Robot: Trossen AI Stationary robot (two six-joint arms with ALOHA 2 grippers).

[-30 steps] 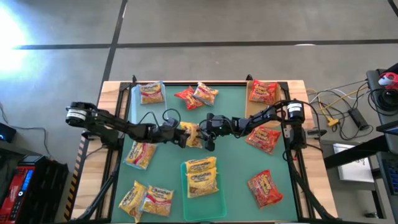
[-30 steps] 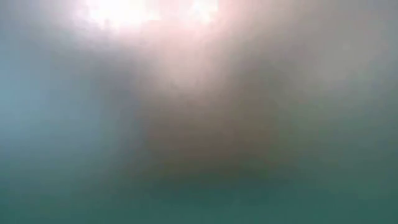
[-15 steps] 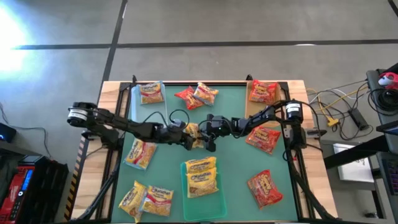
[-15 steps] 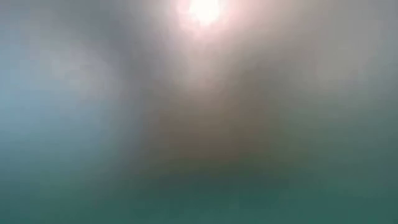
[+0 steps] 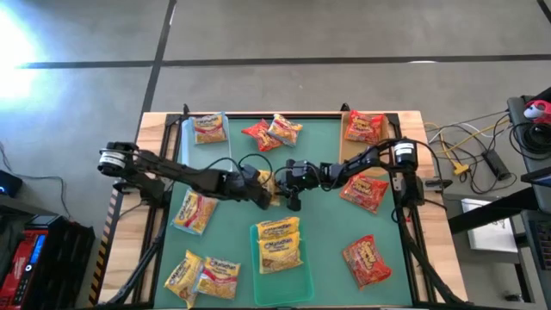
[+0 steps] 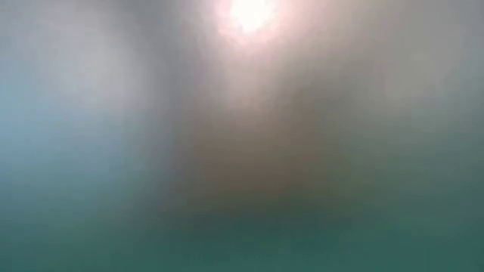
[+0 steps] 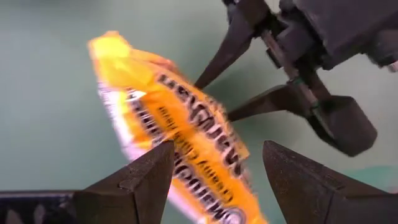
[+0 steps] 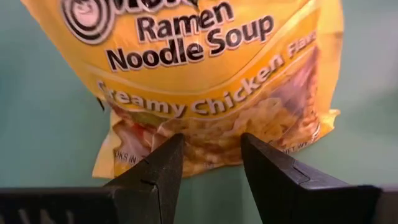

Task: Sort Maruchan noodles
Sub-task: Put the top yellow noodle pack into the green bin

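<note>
My left gripper is going to sort the yellow noodles packet into the green tray, so it will next grab the packet by its printed end (image 7: 221, 196).
A yellow Maruchan noodles packet (image 7: 174, 118) hangs at the middle of the green mat (image 5: 327, 232), between my two grippers. My right gripper (image 8: 211, 140) reaches in from the table's right and is shut on it. My left gripper (image 7: 217, 146) comes from the left and stands open, one finger on each side of the packet's other end. In the high view both grippers (image 5: 265, 185) (image 5: 290, 191) hide most of the packet (image 5: 269, 181). The low view is a blur. My right gripper pinches the packet's end edge (image 8: 208, 144), below the flavour print, between its two fingers (image 8: 158, 168). It comes from the table's right, slanting down. In the left wrist view the fingertips (image 7: 208, 74) sit on the packet's far edge, and the packet is tilted above the mat.
A green tray (image 5: 303, 284) at the near middle holds two yellow packets (image 5: 280, 244). A clear tray at the far left holds one packet (image 5: 209, 129); a tan tray at the far right holds a red one (image 5: 363, 127). More packets lie loose (image 5: 274, 131) (image 5: 194, 211) (image 5: 368, 260).
My left arm has raised its wrist and shifted a little toward the right gripper, so it now covers more of the yellow packet in the high view. My right gripper has kept its place with the packet.
</note>
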